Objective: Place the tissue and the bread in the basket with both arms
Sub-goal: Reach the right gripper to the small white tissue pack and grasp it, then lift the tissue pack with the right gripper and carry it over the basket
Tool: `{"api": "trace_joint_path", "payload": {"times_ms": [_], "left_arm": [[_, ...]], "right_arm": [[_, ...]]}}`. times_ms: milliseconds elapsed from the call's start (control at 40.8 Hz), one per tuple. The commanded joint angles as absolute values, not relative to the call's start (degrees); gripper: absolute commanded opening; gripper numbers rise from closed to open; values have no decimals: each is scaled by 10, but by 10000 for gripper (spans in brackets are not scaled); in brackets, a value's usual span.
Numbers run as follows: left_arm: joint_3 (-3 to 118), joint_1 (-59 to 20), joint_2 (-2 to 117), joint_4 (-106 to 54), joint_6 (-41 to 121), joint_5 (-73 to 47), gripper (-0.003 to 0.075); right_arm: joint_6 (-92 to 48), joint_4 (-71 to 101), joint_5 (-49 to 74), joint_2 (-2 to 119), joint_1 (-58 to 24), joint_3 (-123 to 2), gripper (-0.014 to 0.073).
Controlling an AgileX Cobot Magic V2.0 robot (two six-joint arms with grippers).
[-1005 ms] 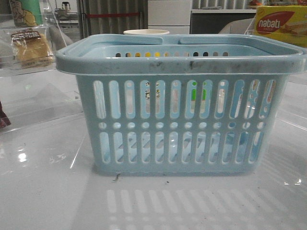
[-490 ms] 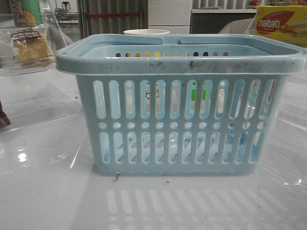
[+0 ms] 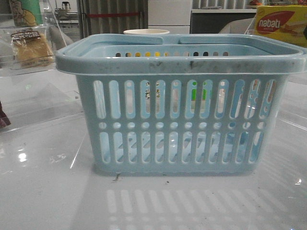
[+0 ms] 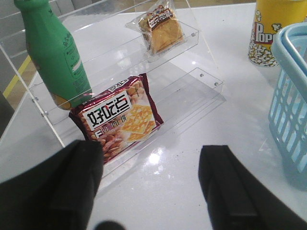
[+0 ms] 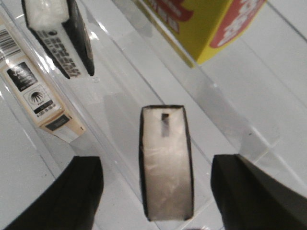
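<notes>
The robot's right fingers are beside both black edges of the tissue pack and would catch it if they closed now, so the right gripper needs to close on it.
The pale blue basket point(image 3: 180, 103) stands in the middle of the table; its side also shows in the left wrist view point(image 4: 290, 100). The bread point(image 3: 31, 48), golden-brown in clear wrap with a dark label, lies on a clear shelf at the far left. In the left wrist view it point(image 4: 162, 29) lies on the upper shelf, well ahead of my open, empty left gripper point(image 4: 151, 148). The tissue point(image 5: 165, 139), a whitish pack with black edges, stands on a clear shelf between the fingers of my open right gripper point(image 5: 158, 165), untouched on both sides. Only a small dark tip of the right gripper shows in the front view, at the right edge.
A red cracker pack point(image 4: 120, 117) and a green bottle point(image 4: 53, 52) stand on the clear rack near my left gripper. A popcorn cup point(image 4: 271, 31) stands beside the basket. A second tissue pack point(image 5: 60, 38), a cream box point(image 5: 36, 96) and the yellow nabati box point(image 5: 206, 24) are near the right gripper.
</notes>
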State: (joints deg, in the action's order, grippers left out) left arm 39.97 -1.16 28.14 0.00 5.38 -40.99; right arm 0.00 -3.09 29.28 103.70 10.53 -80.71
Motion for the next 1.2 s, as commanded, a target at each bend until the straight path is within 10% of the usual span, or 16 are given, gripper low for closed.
{"api": "trace_joint_path", "payload": {"times_ms": [0, 368, 1176], "left_arm": [[418, -13, 287, 0, 52, -366, 487], [418, -13, 287, 0, 52, -366, 487], [418, -13, 287, 0, 52, -366, 487]], "right_arm": [[0, -43, 243, 1014, 109, -830, 566], [0, -43, 256, 1015, 109, -833, 202], [0, 60, 500, 830, -5, -952, 195]]}}
